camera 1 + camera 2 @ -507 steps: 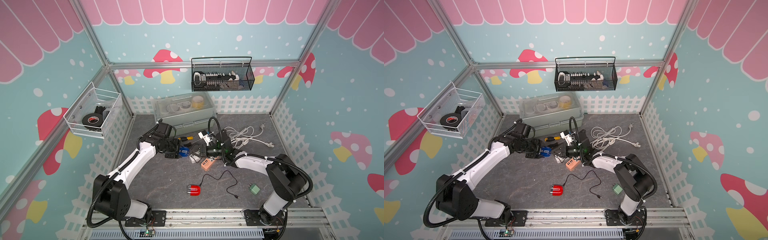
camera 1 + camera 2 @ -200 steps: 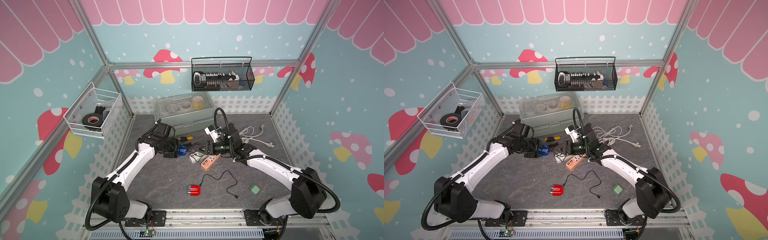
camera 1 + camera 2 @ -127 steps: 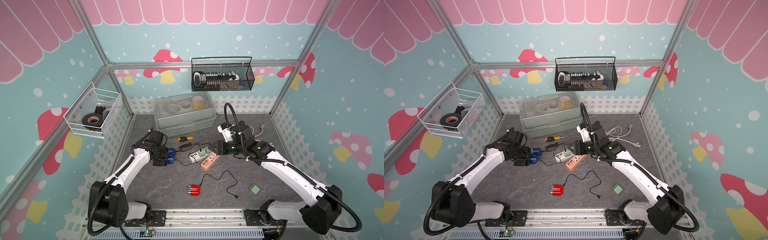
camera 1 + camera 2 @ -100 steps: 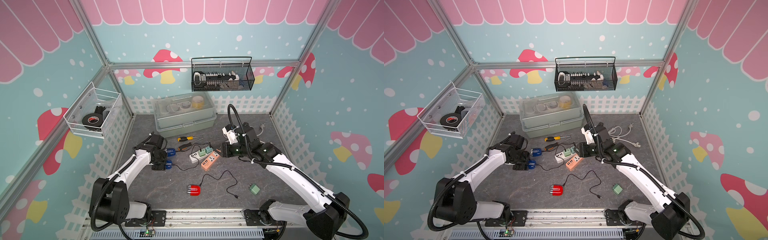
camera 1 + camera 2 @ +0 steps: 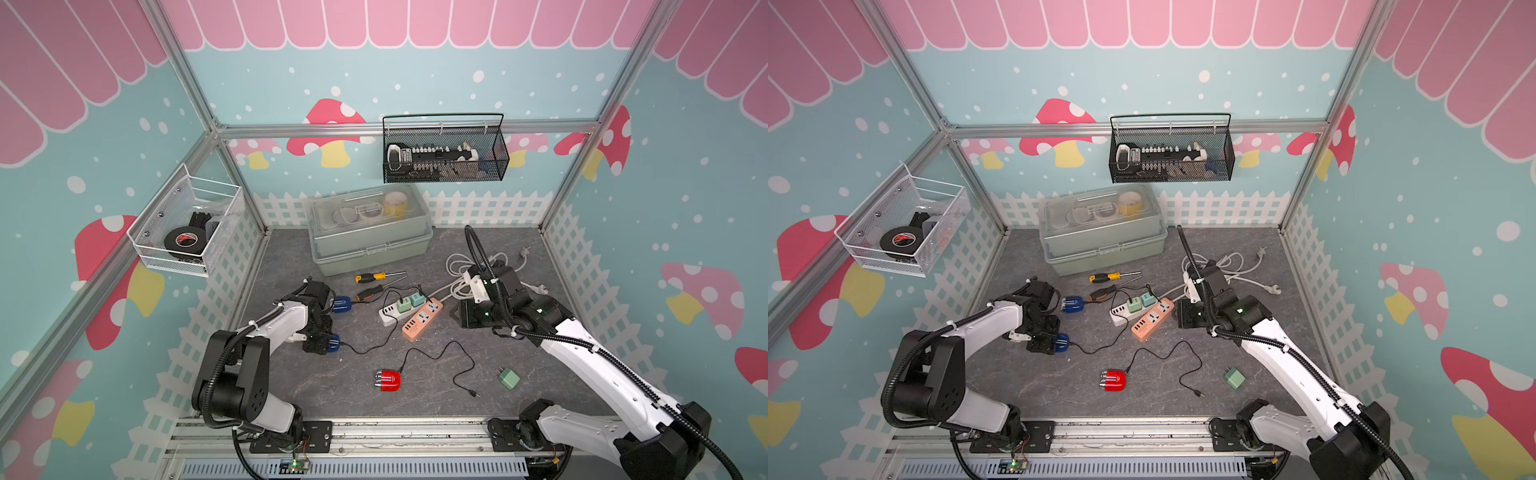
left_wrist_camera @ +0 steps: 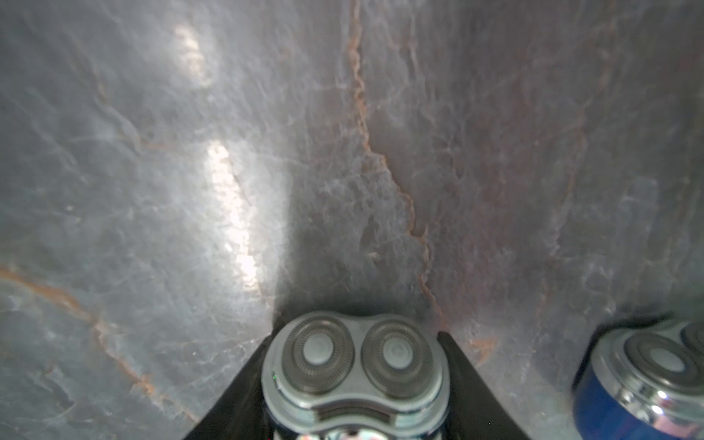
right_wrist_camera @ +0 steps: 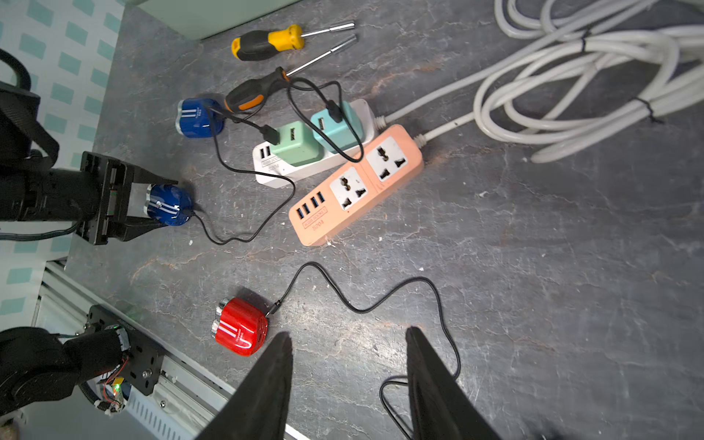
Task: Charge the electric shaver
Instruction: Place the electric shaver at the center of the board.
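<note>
My left gripper needs to open now. The blue electric shaver [image 5: 332, 343] is low over flat table, so it would land there and miss the second blue shaver.
My left gripper [image 5: 323, 344] is shut on a blue electric shaver [image 5: 332, 343], low over the table near the left wall. In the left wrist view its twin-rotary head [image 6: 352, 365] fills the space between the jaws. A thin black cable [image 7: 244, 236] runs from it towards the green adapter [image 7: 295, 143] and teal adapter [image 7: 335, 125] plugged into the white power strip [image 5: 388, 311]. A second blue shaver [image 5: 341, 304] lies just behind. A red shaver [image 5: 387, 380] lies near the front, its cable end [image 5: 471, 393] loose. My right gripper [image 7: 346, 335] hangs open and empty, right of the orange power strip [image 5: 422, 319].
A grey-green toolbox [image 5: 368, 232] stands at the back. Two screwdrivers [image 5: 374, 277] lie in front of it, and coiled white cord [image 5: 465, 266] lies at the back right. A loose green adapter [image 5: 509, 379] rests front right. Wire baskets [image 5: 444, 153] hang on the walls.
My left arm has drawn the blue shaver away from the strips, towards the left and front. My right arm has pulled back to the right, and its jaws have opened partway.
</note>
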You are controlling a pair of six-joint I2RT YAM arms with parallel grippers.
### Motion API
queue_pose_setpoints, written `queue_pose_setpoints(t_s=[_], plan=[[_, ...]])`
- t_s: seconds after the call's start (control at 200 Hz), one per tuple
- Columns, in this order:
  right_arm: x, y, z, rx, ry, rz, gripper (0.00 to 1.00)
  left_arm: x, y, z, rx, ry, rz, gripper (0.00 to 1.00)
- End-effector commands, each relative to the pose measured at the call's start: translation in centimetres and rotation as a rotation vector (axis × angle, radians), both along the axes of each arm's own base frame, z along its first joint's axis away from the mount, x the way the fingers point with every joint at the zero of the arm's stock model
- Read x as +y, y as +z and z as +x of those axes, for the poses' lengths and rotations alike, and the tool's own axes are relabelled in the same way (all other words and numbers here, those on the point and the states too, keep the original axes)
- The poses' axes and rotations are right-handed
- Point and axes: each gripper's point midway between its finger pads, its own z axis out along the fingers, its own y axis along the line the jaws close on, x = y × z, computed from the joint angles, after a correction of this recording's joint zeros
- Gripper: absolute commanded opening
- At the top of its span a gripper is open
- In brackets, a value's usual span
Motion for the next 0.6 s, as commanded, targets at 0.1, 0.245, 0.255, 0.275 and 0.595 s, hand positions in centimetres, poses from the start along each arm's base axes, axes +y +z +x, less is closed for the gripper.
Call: queue_pose_setpoints(t_s=[0.1,0.245,0.255,0.275,0.595], plan=[[-2.4,-2.0,-0.9,0.082,-0.119,-0.017,0.49,-0.1,-1.0,0.1,0.013,0.012,-0.009,0.53],[-3.0,-2.9,-1.1,0.116,-0.166,-0.011,0.49,-0.2,-0.5,0.3,-0.011,0.003,-0.02,0.64],[-3.0,-3.0,-1.1,0.118,-0.168,-0.011,0.49,-0.3,-0.5,0.3,-0.014,0.0,-0.021,0.64],[-3.1,-3.1,-1.2,0.122,-0.172,-0.01,0.49,-0.2,-0.4,0.3,-0.016,-0.001,-0.02,0.65],[-3.4,-4.8,-2.3,0.203,-0.183,-0.004,0.48,-0.3,3.4,2.9,-0.17,-0.141,0.0,0.83]])
